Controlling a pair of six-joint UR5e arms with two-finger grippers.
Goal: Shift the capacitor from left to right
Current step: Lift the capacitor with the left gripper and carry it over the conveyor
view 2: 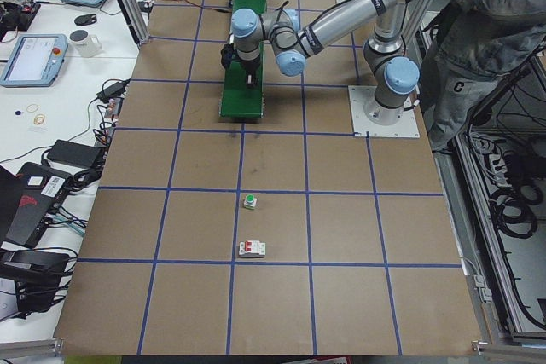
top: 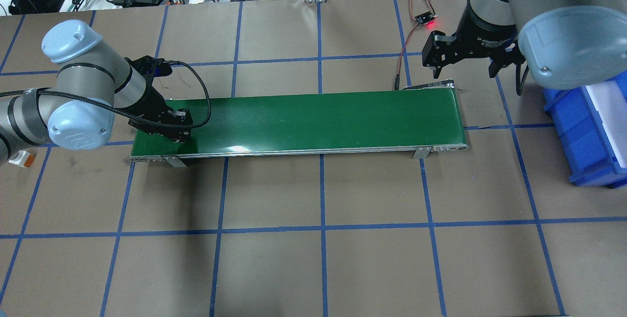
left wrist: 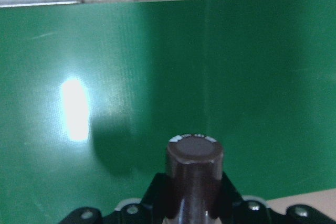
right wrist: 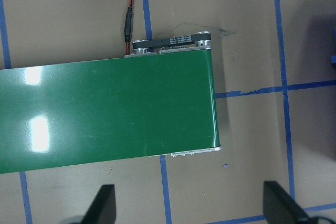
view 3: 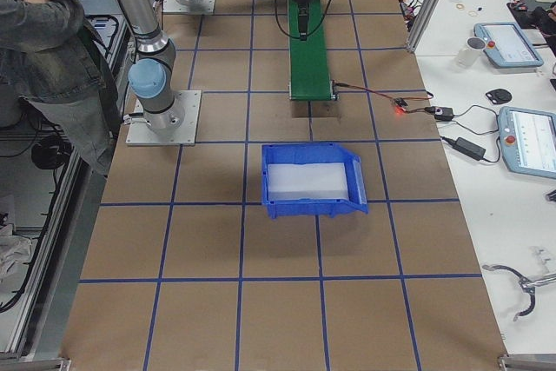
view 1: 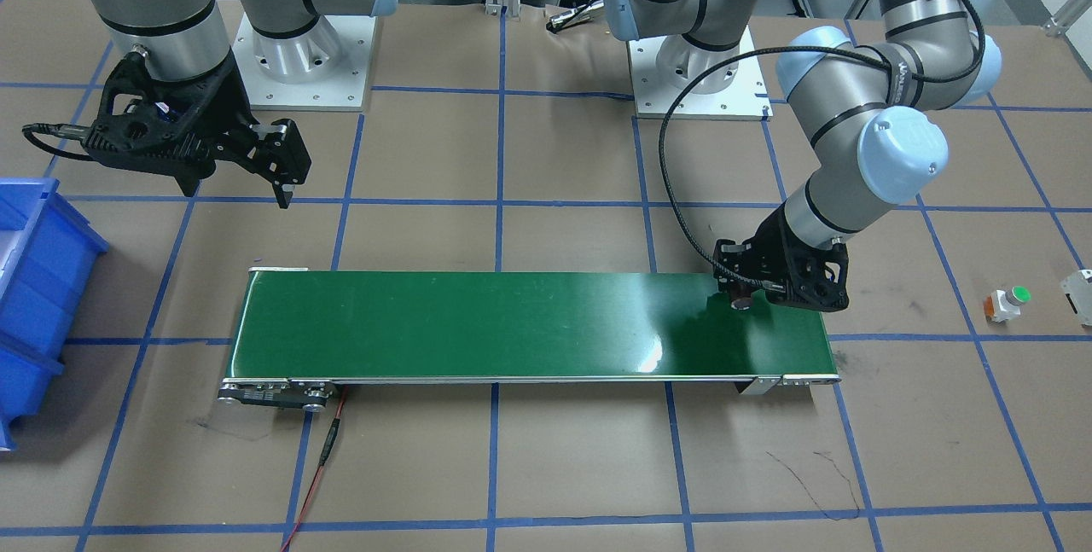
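The capacitor (left wrist: 195, 174) hangs above the green belt near its left end, so I should move it about 4 cm farther toward that end and lower it about 1 cm before my left gripper releases it.
The capacitor (left wrist: 195, 174), a small dark cylinder, is held in my left gripper (view 1: 744, 300) over the left end of the green belt (view 1: 529, 326). In the left wrist view it sticks out between the fingers, end cap toward the camera, with the belt close beneath. It also shows in the front view (view 1: 742, 303) as a dark tip. In the overhead view my left gripper (top: 182, 133) hovers over the belt (top: 318, 121). My right gripper (view 1: 286, 185) is open and empty, raised beyond the belt's right end (right wrist: 210, 103).
A blue bin (top: 595, 131) stands on the table past the belt's right end. A white button with green cap (view 1: 1007, 303) and a white-grey boxy part (view 1: 1079, 292) lie on the table beyond the belt's left end. A red-black cable (view 1: 320, 467) runs from the belt.
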